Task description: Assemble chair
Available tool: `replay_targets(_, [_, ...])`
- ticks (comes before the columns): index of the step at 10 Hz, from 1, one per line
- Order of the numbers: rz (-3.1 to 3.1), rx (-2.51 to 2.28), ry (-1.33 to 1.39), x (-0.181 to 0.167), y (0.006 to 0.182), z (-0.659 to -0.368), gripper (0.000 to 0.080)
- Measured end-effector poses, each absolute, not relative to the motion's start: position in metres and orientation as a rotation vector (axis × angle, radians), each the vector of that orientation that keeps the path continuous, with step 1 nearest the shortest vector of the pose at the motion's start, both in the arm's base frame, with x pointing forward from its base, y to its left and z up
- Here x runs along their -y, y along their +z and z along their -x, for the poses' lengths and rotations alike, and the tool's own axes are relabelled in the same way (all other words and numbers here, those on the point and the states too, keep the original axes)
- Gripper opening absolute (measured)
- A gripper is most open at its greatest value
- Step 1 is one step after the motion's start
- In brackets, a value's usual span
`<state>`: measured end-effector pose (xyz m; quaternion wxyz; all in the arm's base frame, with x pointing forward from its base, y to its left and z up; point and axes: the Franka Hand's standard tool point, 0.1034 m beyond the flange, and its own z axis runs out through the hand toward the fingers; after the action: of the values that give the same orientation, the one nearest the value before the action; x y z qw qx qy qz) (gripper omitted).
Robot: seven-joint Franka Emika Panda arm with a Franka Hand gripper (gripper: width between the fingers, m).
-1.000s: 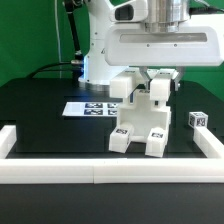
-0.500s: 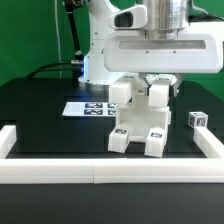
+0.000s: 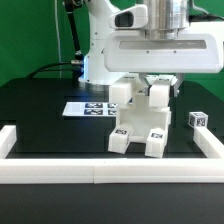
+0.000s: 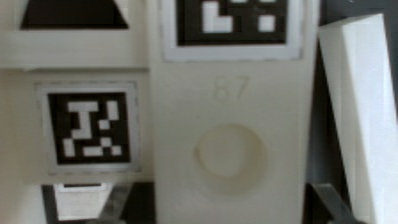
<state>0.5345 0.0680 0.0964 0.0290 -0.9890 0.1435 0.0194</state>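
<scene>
It's too early for the robot's gripper to open, because the tagged front feet of the chair rest low on the black table but the chair would tip backward without the gripper's hold.
The chair [image 3: 140, 125] stands partly joined in the middle of the black table, a cluster of chunky white blocks with tags on its two front feet. My gripper [image 3: 158, 82] hangs straight above it, shut on the upright white piece [image 3: 158, 102] on the side toward the exterior view's right. In the wrist view that piece [image 4: 222, 120] fills the middle of the frame, with an oval dimple and one tag on it. My gripper [image 4: 231, 205] shows only as dark fingers [image 4: 327, 200] on either side of it. A small loose white cube [image 3: 198, 119] with a tag lies at the exterior view's right.
The marker board [image 3: 88, 108] lies flat behind the chair at the exterior view's left. A long white border rail [image 3: 110, 173] runs along the front, with raised ends at both sides. The robot's base stands behind.
The hand came down slightly with the held piece between the earliest frame and half a second ago. It has stayed still since.
</scene>
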Motion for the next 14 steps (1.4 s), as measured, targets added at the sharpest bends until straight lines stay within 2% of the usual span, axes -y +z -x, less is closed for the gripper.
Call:
replay_targets(3, [3.051, -0.443, 0.06, -0.068, 0.096, -0.535, 0.0289])
replay_targets(4, [3.051, -0.443, 0.06, -0.068, 0.096, -0.534, 0.0479])
replay_targets(5, [3.051, -0.443, 0.061, -0.068, 0.096, -0.534, 0.0479])
replay_targets(6, [3.051, -0.443, 0.061, -0.068, 0.096, -0.534, 0.061])
replay_targets(7, [3.052, -0.443, 0.061, -0.068, 0.096, -0.534, 0.0639])
replay_targets(12, [3.051, -0.446, 0.063, -0.066, 0.097, -0.534, 0.0649])
replay_targets(14, [3.039, -0.446, 0.081, -0.067, 0.113, -0.533, 0.0649])
